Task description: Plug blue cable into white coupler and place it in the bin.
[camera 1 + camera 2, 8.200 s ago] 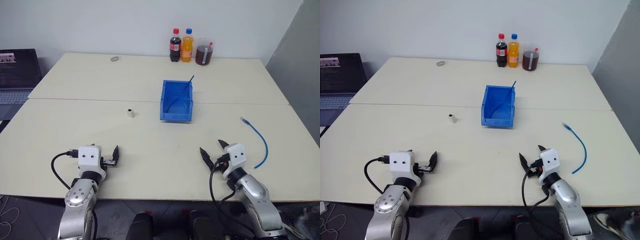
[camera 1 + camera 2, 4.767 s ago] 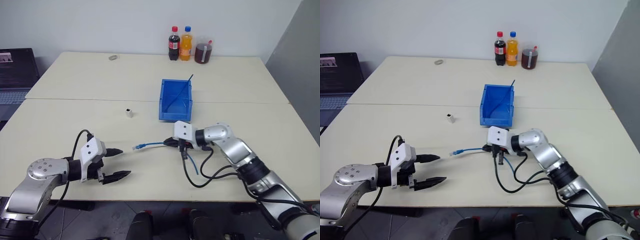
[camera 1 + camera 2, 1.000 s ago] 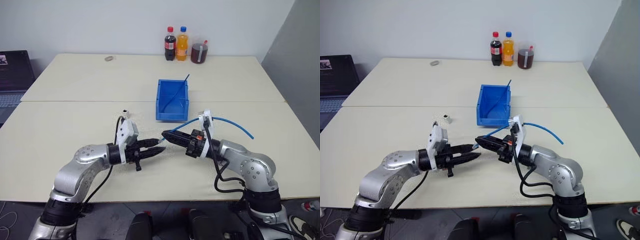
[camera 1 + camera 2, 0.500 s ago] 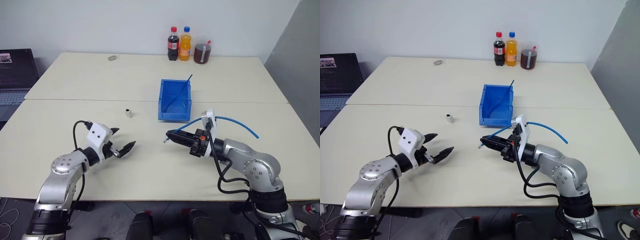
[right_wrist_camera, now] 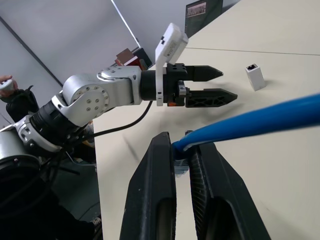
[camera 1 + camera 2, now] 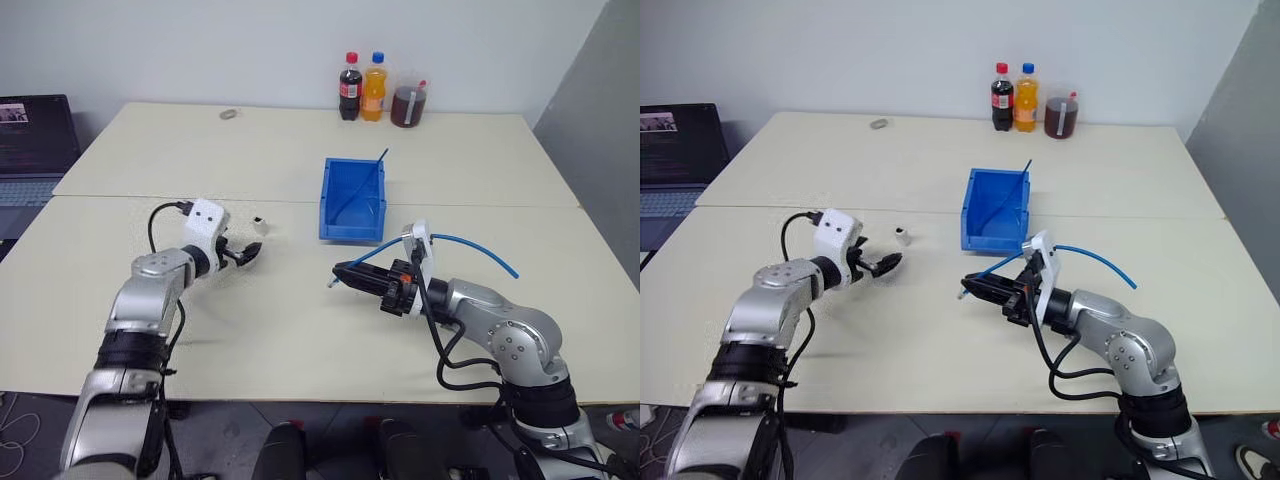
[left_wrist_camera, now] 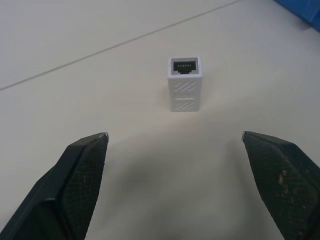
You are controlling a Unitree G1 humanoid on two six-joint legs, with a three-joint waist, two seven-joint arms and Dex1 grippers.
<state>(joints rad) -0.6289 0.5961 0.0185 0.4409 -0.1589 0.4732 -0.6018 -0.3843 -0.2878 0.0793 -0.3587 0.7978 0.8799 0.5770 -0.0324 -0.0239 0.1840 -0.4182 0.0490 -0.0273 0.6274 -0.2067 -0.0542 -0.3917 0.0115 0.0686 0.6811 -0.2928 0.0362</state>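
Table shows between my left gripper's fingers and the white coupler (image 6: 260,226) (image 7: 185,84), so closing now would miss. My left gripper should move about 5 cm across the table toward the coupler and about 1 cm down before it closes on the coupler.
The white coupler (image 7: 185,84) stands upright on the table, its dark socket facing up, left of the bin (image 6: 352,233). My left gripper (image 7: 175,135) is open just short of it, one finger to each side, touching nothing. My right gripper (image 6: 337,271) is shut on the blue cable (image 6: 470,243) near its plug end, held above the table in front of the bin and pointing left. The small clear plug (image 6: 330,283) pokes out past the fingertips, and the rest of the cable arcs back over my right arm.
A thin dark strand (image 6: 366,184) leans inside the bin. Two bottles (image 6: 362,88) and a jar (image 6: 406,106) stand at the far edge, with a small ring (image 6: 230,114) to their left. A laptop (image 6: 35,140) sits far left. A person's hand (image 5: 7,84) shows beyond the table.
My left gripper has opened and swung away from the cable's plug, out to the left and farther up the table toward the coupler. The right gripper has closed on the cable, lifted it and turned, and now keeps still with it.
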